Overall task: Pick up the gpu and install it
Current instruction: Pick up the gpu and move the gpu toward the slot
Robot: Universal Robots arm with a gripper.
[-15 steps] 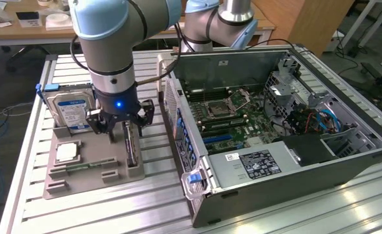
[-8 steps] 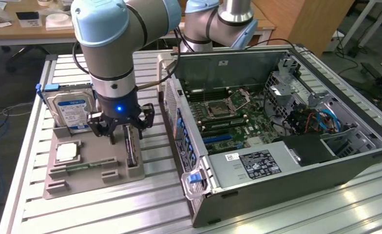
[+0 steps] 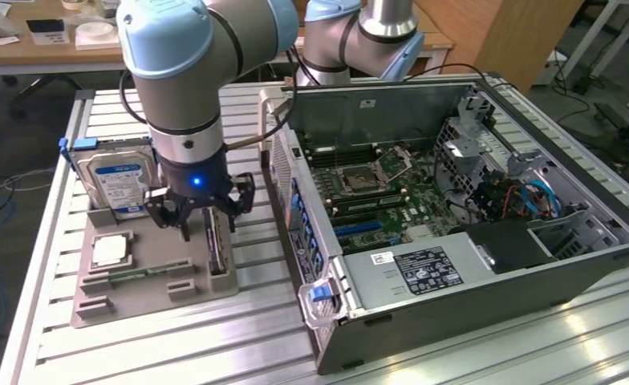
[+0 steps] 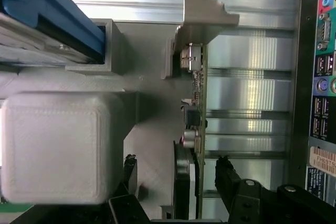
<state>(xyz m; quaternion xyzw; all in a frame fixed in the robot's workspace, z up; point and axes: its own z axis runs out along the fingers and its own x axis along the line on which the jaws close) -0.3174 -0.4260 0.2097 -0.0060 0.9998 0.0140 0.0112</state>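
My gripper's fingers reach down on both sides of the card's black shroud (image 4: 182,182), so it is now time to close on the GPU. Closing now would catch it.
The gpu (image 3: 218,255) stands on edge in a slot of the grey parts tray (image 3: 132,301), a thin dark card with a metal bracket at its far end. In the wrist view the gpu (image 4: 198,124) appears edge-on, its silver bracket (image 4: 203,17) bent over the tray's end. My gripper (image 3: 208,228) hangs directly over the card, open, one finger on each side of it. In the wrist view the black fingers (image 4: 227,179) straddle the card with gaps on both sides, and the gripper (image 4: 178,179) touches nothing.
A silver hard drive with a blue label (image 3: 119,180) stands upright at the tray's back. A processor (image 3: 111,250) and a green memory stick (image 3: 144,274) lie on the tray. The open computer case (image 3: 454,200) sits close on the exterior view's right, its rear ports (image 4: 323,77) beside the card.
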